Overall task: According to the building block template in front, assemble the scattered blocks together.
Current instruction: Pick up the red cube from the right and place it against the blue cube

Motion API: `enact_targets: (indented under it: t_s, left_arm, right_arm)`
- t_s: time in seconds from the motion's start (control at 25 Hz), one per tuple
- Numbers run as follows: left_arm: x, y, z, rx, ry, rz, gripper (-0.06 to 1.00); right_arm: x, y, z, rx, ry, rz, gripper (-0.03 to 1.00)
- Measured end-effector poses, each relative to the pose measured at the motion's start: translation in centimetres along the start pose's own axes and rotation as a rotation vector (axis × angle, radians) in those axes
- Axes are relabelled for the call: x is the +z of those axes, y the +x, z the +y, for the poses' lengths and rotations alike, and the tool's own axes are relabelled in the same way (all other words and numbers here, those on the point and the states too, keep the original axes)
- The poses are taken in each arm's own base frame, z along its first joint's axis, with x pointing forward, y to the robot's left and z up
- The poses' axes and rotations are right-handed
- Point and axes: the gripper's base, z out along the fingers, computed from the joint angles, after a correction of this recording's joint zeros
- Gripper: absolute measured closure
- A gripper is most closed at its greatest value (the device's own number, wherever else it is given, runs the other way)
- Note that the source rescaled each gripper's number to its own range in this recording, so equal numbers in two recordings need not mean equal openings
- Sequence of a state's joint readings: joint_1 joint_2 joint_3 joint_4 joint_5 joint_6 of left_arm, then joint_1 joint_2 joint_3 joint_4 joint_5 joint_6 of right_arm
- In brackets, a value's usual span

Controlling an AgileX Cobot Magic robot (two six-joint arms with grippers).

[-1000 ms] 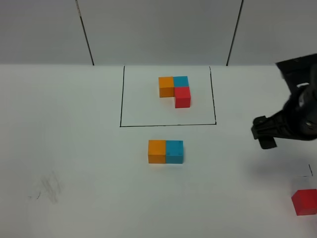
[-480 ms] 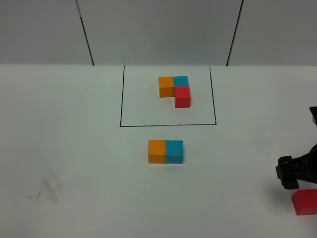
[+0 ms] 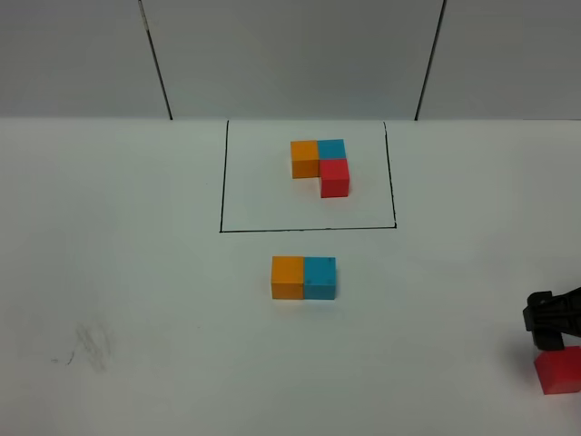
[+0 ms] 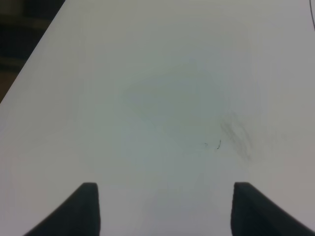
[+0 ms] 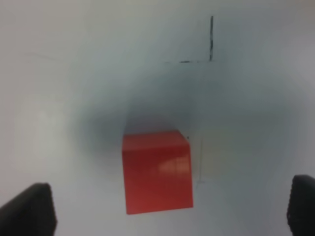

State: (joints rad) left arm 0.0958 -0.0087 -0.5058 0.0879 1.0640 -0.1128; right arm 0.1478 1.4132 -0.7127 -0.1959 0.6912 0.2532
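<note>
My right gripper is going to pick up the loose red cube by its sides next, to finish the L shape like the template.
The template, an L of orange, cyan-blue and red cubes, sits inside the black drawn rectangle at the back middle. In front of it the loose orange cube and loose cyan-blue cube stand side by side, touching. The loose red cube lies at the far right edge of the table and fills the middle of the right wrist view. My right gripper is open just above the red cube, its fingers wide apart on either side. My left gripper is open and empty over bare table; it is out of the high view.
A short black corner mark is drawn on the table just beyond the red cube. A faint grey smudge marks the white table at the front left. Grey wall panels stand behind the table.
My right gripper has dropped from beside the template's rectangle toward the near right, ending just above the loose red cube. The cubes have not moved.
</note>
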Motion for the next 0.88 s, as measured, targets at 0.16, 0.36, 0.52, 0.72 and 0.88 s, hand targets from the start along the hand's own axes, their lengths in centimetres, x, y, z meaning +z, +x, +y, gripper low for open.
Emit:
enact_targets:
  t_s: [0.16, 0.36, 0.52, 0.72, 0.88]
  left_arm:
    - [0.0, 0.0, 0.0, 0.000, 0.000, 0.000, 0.66]
    - [0.0, 0.0, 0.0, 0.000, 0.000, 0.000, 0.66]
    - [0.0, 0.0, 0.0, 0.000, 0.000, 0.000, 0.66]
    - [0.0, 0.0, 0.0, 0.000, 0.000, 0.000, 0.66]
    - [0.0, 0.0, 0.0, 0.000, 0.000, 0.000, 0.66]
  right_arm:
    - [1.7, 0.0, 0.2, -0.008, 0.005, 0.062, 0.04]
    - [2.9, -0.1, 0.4, -0.012, 0.003, 0.091, 0.04]
    - [3.8, -0.2, 0.5, -0.011, -0.001, 0.100, 0.05]
    - [5.1, -0.1, 0.1, 0.008, 0.006, 0.145, 0.07]
    - [5.6, -0.1, 0.0, 0.008, 0.005, 0.151, 0.08]
